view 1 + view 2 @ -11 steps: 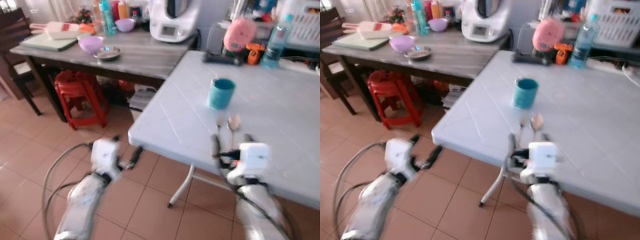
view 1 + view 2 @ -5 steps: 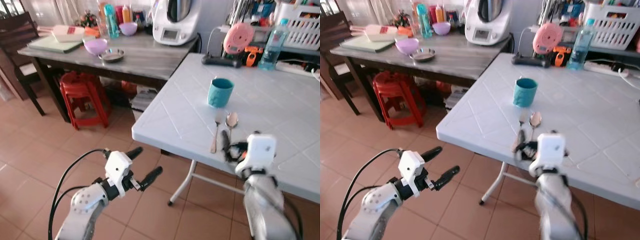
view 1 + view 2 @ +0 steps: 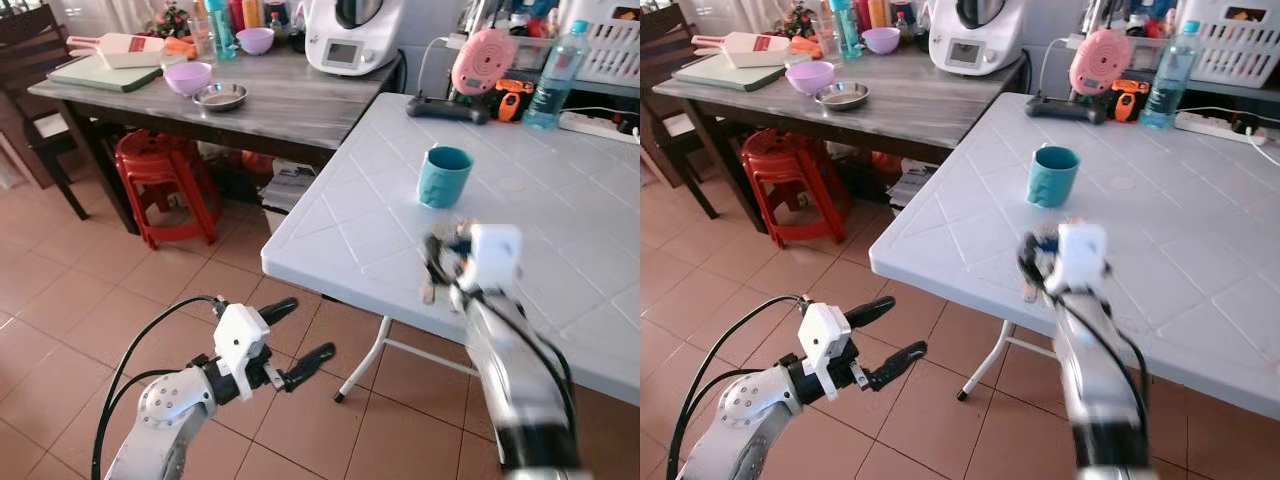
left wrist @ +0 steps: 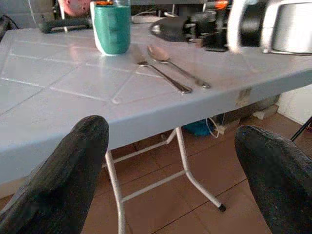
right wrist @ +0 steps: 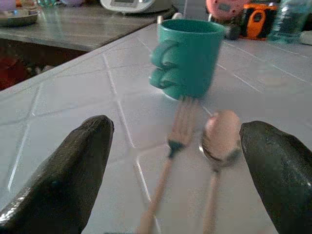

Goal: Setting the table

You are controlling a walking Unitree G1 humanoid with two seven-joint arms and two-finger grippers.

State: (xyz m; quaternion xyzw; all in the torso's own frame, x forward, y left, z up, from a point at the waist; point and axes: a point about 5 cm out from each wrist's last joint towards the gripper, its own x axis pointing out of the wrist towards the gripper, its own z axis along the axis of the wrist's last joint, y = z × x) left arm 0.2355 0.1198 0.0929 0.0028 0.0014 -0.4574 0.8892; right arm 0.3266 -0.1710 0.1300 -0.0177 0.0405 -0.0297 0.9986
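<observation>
My right gripper grabs the silver fork by its handle [image 5: 157, 195] next, to set the fork at the table setting.
A teal cup [image 3: 444, 176] stands upright on the white folding table [image 3: 340, 230]. Just in front of it a fork [image 5: 170, 146] and a spoon [image 5: 219, 141] lie side by side, handles toward me. My right gripper [image 3: 440, 258] hovers low over their handles near the table's front edge, open, with nothing between its fingers [image 5: 73, 180]. My left gripper [image 3: 290, 335] is open over the tiled floor, below and in front of the table edge, holding nothing. In the left wrist view the cup [image 4: 112, 29], fork [image 4: 161, 73] and spoon [image 4: 175, 63] lie ahead of it.
A grey wooden side table [image 3: 290, 100] to the left holds a purple bowl [image 3: 188, 77], a metal dish [image 3: 220, 96] and a white appliance [image 3: 355, 35]. A red stool [image 3: 165, 180] stands under it. A water bottle [image 3: 545, 85] and a pink device [image 3: 480, 60] sit at the white table's back.
My right gripper has dropped slightly and moved forward from the table's front edge to above the fork and spoon handles. The left gripper has moved at the same height. The camera has shifted a little.
</observation>
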